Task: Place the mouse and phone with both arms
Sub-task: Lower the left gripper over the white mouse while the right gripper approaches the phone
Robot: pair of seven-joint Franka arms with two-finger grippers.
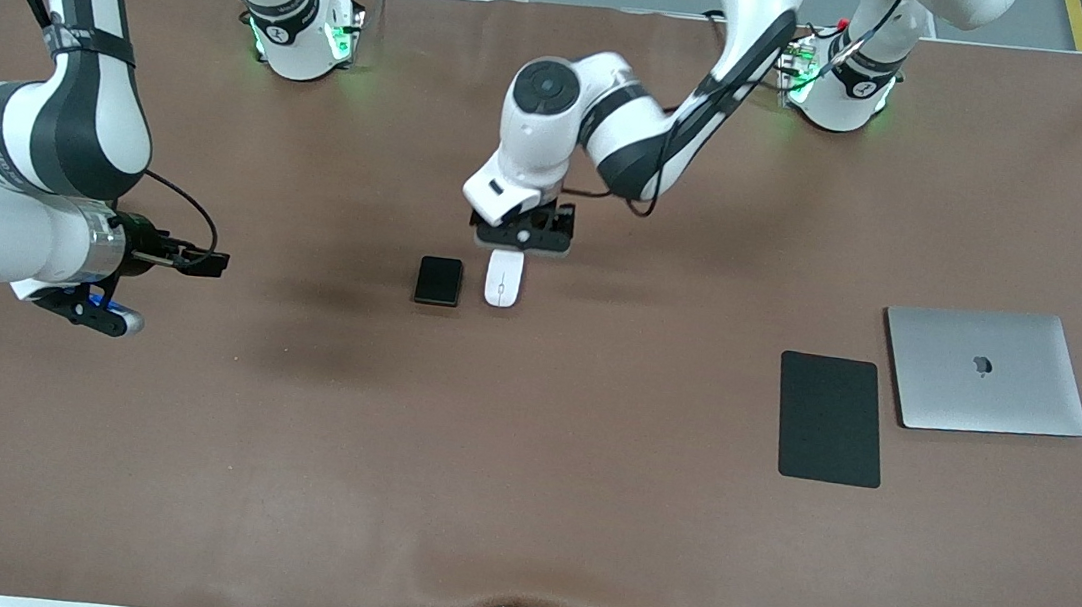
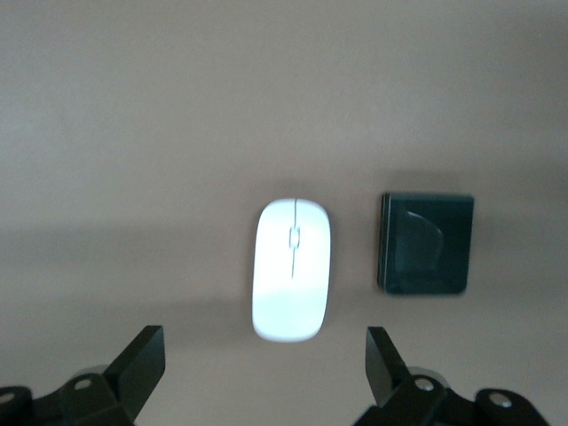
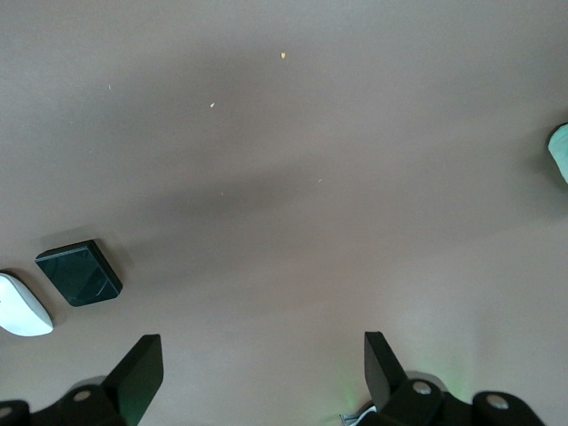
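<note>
The white mouse needs to go on the matte black pad (image 1: 831, 420), so my left gripper next needs to grab its rounded palm end (image 1: 506, 262).
The white mouse (image 1: 503, 279) lies on the brown table near its middle. The black phone (image 1: 439, 281) lies right beside it, toward the right arm's end. My left gripper (image 1: 520, 239) hangs low over the table at the mouse's end that is farther from the front camera. It is open and empty. In the left wrist view, the mouse (image 2: 293, 271) and phone (image 2: 426, 244) lie just ahead of the open left gripper (image 2: 264, 362). My right gripper (image 1: 103, 310) is up over the table's right-arm end, open and empty (image 3: 262, 364). Its view shows the phone (image 3: 79, 272) and mouse (image 3: 22, 306) off to one side.
A large matte black pad (image 1: 830, 419) and a closed silver laptop (image 1: 986, 370) lie side by side toward the left arm's end of the table. The two arm bases (image 1: 303, 32) (image 1: 841, 84) stand at the table's edge farthest from the front camera.
</note>
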